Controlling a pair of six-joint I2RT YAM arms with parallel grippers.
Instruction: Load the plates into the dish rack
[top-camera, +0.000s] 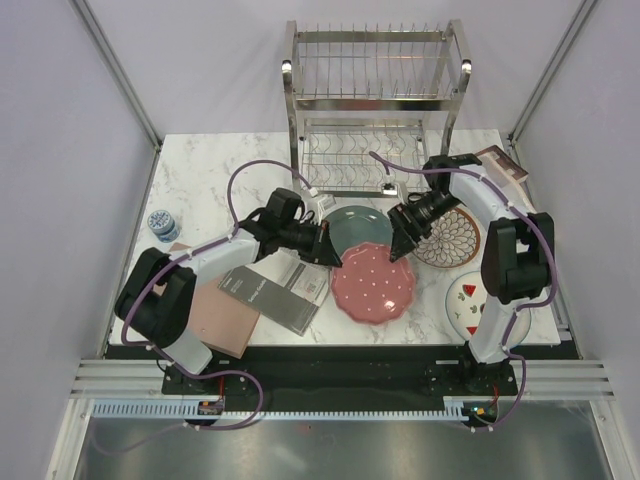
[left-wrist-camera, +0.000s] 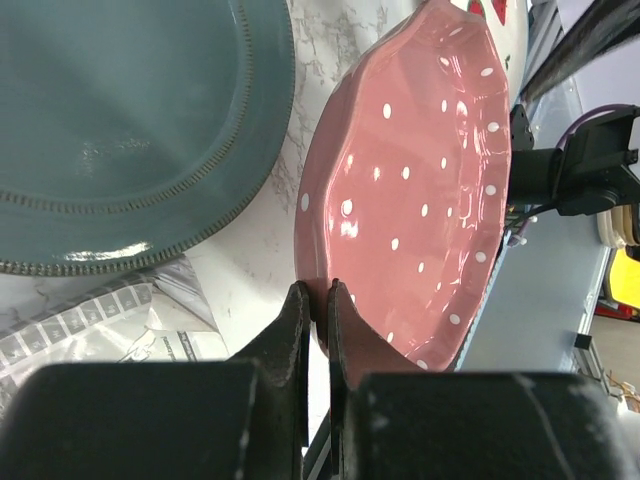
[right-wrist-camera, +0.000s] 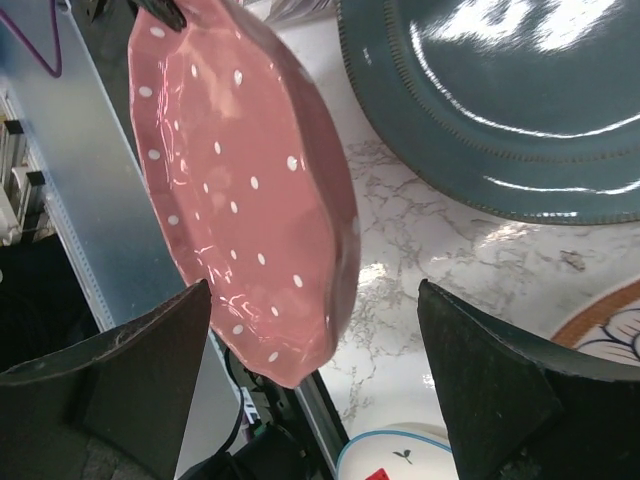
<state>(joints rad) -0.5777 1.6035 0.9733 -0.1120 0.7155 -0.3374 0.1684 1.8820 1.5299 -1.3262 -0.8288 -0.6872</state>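
Observation:
The right gripper takes hold of the pink plate's rim opposite my left gripper next. This lets my right arm carry the plate up to the rack once my left gripper lets go.
The pink plate with white dots (top-camera: 373, 282) is lifted off the table and tilted. My left gripper (top-camera: 335, 258) is shut on its left rim; the left wrist view shows the rim (left-wrist-camera: 318, 300) pinched between both fingers. My right gripper (top-camera: 399, 247) is open, its fingers straddling the plate's far right edge (right-wrist-camera: 300, 300) without touching. The grey-green plate (top-camera: 360, 227) lies flat behind it. The petal-pattern plate (top-camera: 450, 238) and the watermelon plate (top-camera: 468, 303) lie at the right. The steel dish rack (top-camera: 375, 105) stands at the back with no plates in it.
A dark grey booklet (top-camera: 275, 290) and a flat brown board (top-camera: 222, 315) lie at the front left. A small jar (top-camera: 163, 225) stands at the left edge. Another booklet (top-camera: 505, 163) lies beside the rack's right foot.

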